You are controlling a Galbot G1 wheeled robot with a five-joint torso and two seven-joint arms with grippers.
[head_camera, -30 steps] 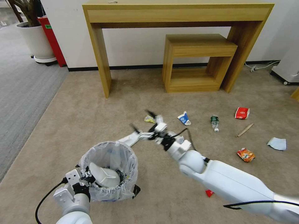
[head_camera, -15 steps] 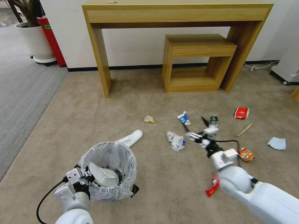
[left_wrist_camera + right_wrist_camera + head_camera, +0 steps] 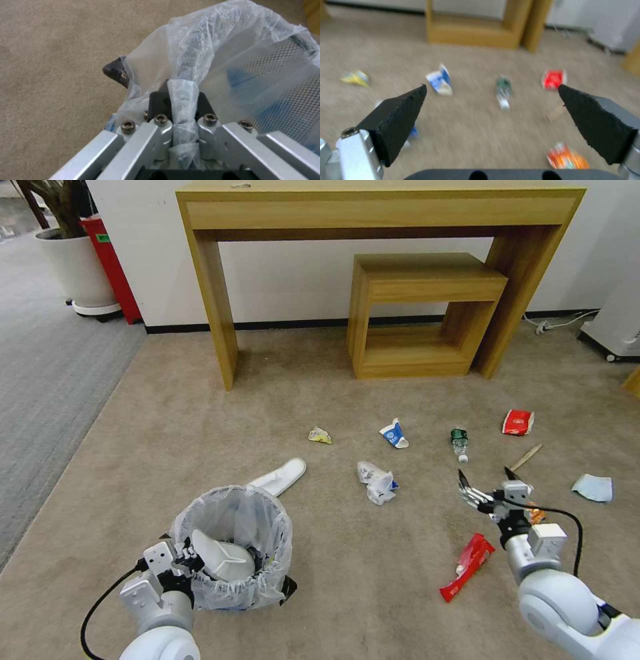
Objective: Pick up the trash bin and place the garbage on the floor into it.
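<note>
Next, my right gripper picks up the long red wrapper by its middle (image 3: 469,567), to drop the litter into the lined trash bin (image 3: 240,532).
The trash bin (image 3: 230,547), black with a frilled plastic liner, stands low at the left with a white slipper (image 3: 223,559) inside. My left gripper (image 3: 179,567) is shut on the bin's rim, and its pads pinch the liner (image 3: 181,100). My right gripper (image 3: 485,483) hangs open over the floor (image 3: 200,433), its fingertips (image 3: 410,105) spread wide. Just beside it lies the orange packet (image 3: 535,513). Around lie a red wrapper (image 3: 468,567), a green-label bottle (image 3: 459,441), a blue-white carton (image 3: 394,433), another red wrapper (image 3: 518,422), a stick (image 3: 525,457), a mask (image 3: 593,488) and a second slipper (image 3: 280,477).
A tall wooden table (image 3: 380,207) and a low wooden shelf unit (image 3: 427,313) stand against the far wall. Grey ribbed carpet (image 3: 47,380) and a plant pot (image 3: 77,267) lie at the left. A yellow scrap (image 3: 320,435) and crumpled white plastic (image 3: 377,481) lie mid-floor.
My right arm has swung from beside the bin, near the floor slipper, across to the right, ending by the orange packet. The bin and the left gripper have stayed put.
</note>
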